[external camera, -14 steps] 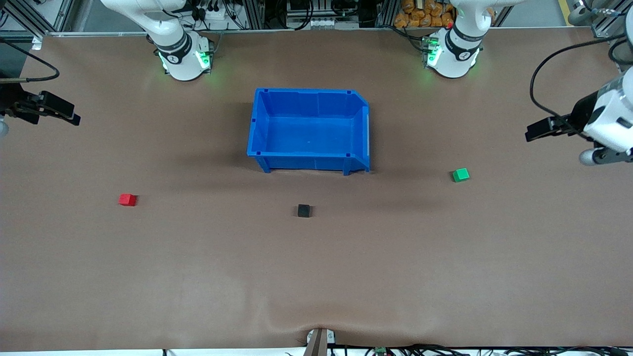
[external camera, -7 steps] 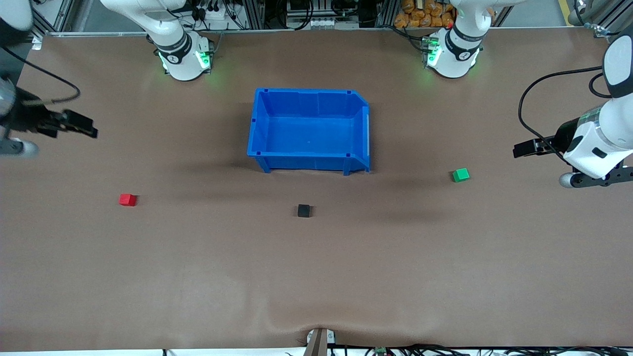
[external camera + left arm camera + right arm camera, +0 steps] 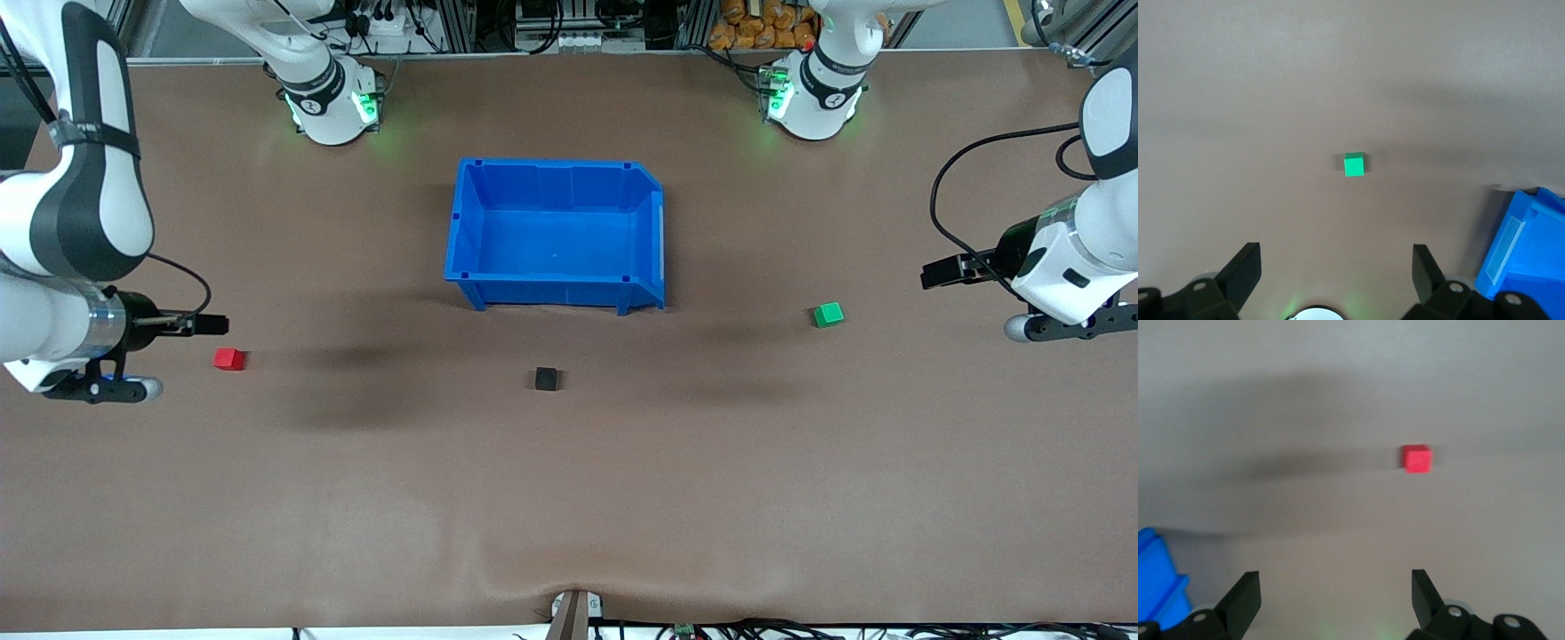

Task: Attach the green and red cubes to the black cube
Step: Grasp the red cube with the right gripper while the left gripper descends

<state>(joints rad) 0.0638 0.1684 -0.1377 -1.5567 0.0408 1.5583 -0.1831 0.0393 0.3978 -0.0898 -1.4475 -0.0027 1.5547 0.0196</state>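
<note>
The red cube [image 3: 228, 358] will next be held by its opposite sides in my right gripper. It needs to be attached to the black cube [image 3: 546, 379].
The small black cube [image 3: 546, 379] sits mid-table, nearer to the front camera than the blue bin. The red cube [image 3: 228, 358] [image 3: 1416, 459] lies toward the right arm's end of the table. My right gripper [image 3: 212, 324] [image 3: 1336, 587] hovers open and empty over the bare mat just beside it. The green cube [image 3: 828, 314] [image 3: 1353, 164] lies toward the left arm's end. Over the mat between that cube and the table's end, my left gripper [image 3: 932, 273] [image 3: 1336, 267] hangs open and empty. All three cubes stand apart from one another.
An empty blue bin [image 3: 556, 276] [image 3: 1531, 267] [image 3: 1155, 580] stands mid-table, closer to the arm bases than the black cube. Both arm bases [image 3: 331, 107] [image 3: 813, 98] line the table's edge by the robots. A small clamp [image 3: 573, 613] sits at the front edge.
The right arm has swung in from the table's end and come down beside the red cube. The left gripper has shifted slightly toward the green cube. The cubes have not moved.
</note>
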